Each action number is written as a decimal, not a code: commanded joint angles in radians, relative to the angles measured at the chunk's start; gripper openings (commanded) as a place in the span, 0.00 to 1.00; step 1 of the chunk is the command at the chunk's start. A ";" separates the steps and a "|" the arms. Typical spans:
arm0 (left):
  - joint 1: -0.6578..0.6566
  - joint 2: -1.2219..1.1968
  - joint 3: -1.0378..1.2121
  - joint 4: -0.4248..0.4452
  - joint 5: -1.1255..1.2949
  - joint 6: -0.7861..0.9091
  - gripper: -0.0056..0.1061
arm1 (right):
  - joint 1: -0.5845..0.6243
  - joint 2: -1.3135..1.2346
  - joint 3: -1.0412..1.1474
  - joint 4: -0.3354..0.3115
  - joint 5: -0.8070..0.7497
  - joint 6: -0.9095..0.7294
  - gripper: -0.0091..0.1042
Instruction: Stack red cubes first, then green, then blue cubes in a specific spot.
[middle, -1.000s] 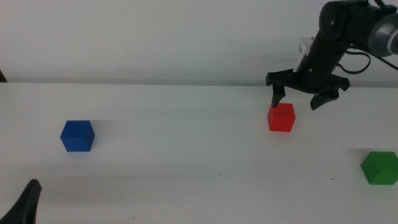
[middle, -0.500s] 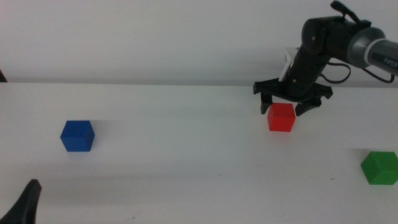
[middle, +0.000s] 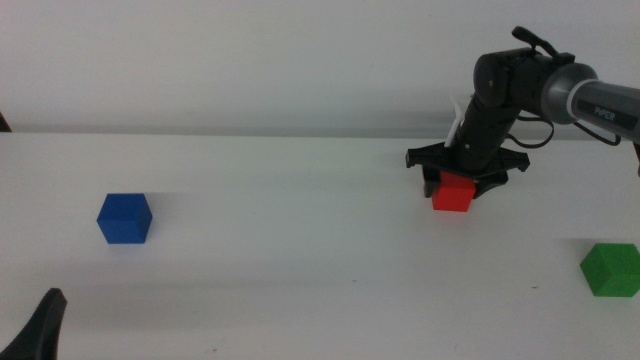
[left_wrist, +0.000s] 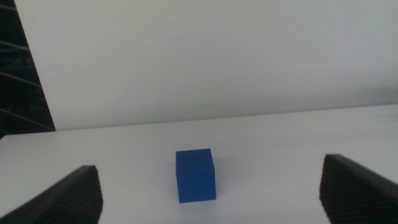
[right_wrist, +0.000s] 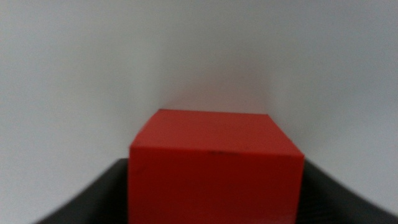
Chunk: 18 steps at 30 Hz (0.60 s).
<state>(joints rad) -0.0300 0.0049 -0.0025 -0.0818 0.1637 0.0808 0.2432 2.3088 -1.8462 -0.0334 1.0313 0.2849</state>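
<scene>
Next, my right gripper picks up the red cube by its opposite sides, which leaves the red cube's top side (right_wrist: 214, 186) free to carry the green cube.
The red cube (middle: 452, 193) sits on the white table right of centre. My right gripper (middle: 455, 184) has come down over it, closing, with one jaw on each side. In the right wrist view the red cube (right_wrist: 216, 165) fills the space between the two dark jaws of the right gripper (right_wrist: 214, 208). The green cube (middle: 610, 269) sits near the right edge, in front of the arm. The blue cube (middle: 124, 218) sits at the left. My left gripper (middle: 42, 325) waits at the bottom left. In its wrist view the left gripper (left_wrist: 211, 214) is open, and the blue cube (left_wrist: 195, 175) lies ahead of it.
The white tabletop (middle: 300, 250) between the blue and red cubes is bare. A white wall rises behind the table's far edge (middle: 250, 135). The right arm (middle: 540, 85) reaches in from the upper right.
The right gripper moved left and came down from above the red cube until its jaws stand beside it. The cubes and the left arm have not moved.
</scene>
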 joint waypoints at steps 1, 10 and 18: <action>0.001 -0.041 0.040 -0.005 -0.016 -0.002 0.89 | 0.001 -0.001 -0.006 -0.015 -0.006 0.003 0.55; 0.001 -0.041 0.040 -0.005 -0.016 -0.002 0.89 | 0.075 -0.146 -0.004 -0.070 0.118 0.141 0.22; 0.001 -0.041 0.040 -0.005 -0.016 -0.002 0.89 | 0.344 -0.308 0.176 -0.204 0.147 0.432 0.22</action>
<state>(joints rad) -0.0300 0.0049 -0.0025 -0.0818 0.1637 0.0808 0.5436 2.0205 -1.7056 -0.1943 1.1618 0.6353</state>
